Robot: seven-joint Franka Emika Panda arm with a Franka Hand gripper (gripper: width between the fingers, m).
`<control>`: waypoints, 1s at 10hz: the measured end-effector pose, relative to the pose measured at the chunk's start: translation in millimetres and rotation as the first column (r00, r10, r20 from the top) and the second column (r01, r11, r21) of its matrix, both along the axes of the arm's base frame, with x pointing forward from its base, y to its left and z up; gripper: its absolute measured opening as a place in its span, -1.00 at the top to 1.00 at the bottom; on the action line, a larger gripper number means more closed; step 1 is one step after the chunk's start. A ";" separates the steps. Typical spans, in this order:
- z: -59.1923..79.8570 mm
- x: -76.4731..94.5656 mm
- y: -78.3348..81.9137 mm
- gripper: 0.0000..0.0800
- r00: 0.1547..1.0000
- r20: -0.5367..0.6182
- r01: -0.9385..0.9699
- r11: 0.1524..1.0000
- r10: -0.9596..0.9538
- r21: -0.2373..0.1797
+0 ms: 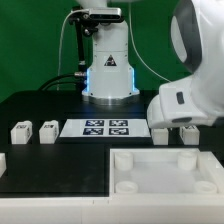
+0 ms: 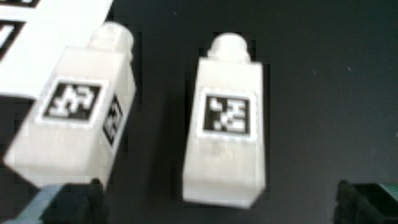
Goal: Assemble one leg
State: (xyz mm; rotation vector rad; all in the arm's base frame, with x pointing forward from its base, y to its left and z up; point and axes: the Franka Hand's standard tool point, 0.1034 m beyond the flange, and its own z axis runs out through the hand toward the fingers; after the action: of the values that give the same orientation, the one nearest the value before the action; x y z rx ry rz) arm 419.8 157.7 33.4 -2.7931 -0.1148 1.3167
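Next, my gripper reaches the white leg and grabs its wide blunt end (image 2: 222, 178), which leaves its narrow knob free to go into the tray-shaped panel.
Two white legs lie side by side on the black table in the wrist view, each with a square tag on its upper face. One leg (image 2: 226, 115) lies in line with the gap between my fingers, and the other leg (image 2: 75, 105) lies beside it. My gripper (image 2: 221, 203) is open and empty above them, with only the dark fingertips (image 2: 71, 202) showing at the frame edge. In the exterior view these two legs (image 1: 162, 132) (image 1: 188, 131) sit under the white arm (image 1: 180, 100), which hides the fingers. Two more legs (image 1: 20, 132) (image 1: 47, 131) lie at the exterior view's left.
The marker board (image 1: 107, 128) lies between the two pairs of legs; its corner shows in the wrist view (image 2: 18, 40). The large white tray-shaped panel (image 1: 150, 185) lies at the front. A white part (image 1: 2, 161) shows at the left edge. The robot base (image 1: 108, 75) stands behind.
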 end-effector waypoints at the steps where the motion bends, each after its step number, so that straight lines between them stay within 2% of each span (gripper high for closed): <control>1: 0.5 -0.5 0.3 -0.62 1.000 0.000 -0.001 1.000 0.001 0.000; 3: -2.0 -3.8 2.7 -0.62 1.000 0.005 -0.004 1.000 0.004 0.000; 7: -24.3 -28.7 6.8 -0.62 0.999 0.032 -0.010 1.000 0.009 0.001; 10: -26.1 -30.7 6.5 -0.62 0.999 0.031 -0.010 1.000 0.010 0.001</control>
State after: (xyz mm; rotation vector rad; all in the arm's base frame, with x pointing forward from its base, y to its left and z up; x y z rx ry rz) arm 389.0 164.2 7.3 -2.8160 -0.1304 1.2758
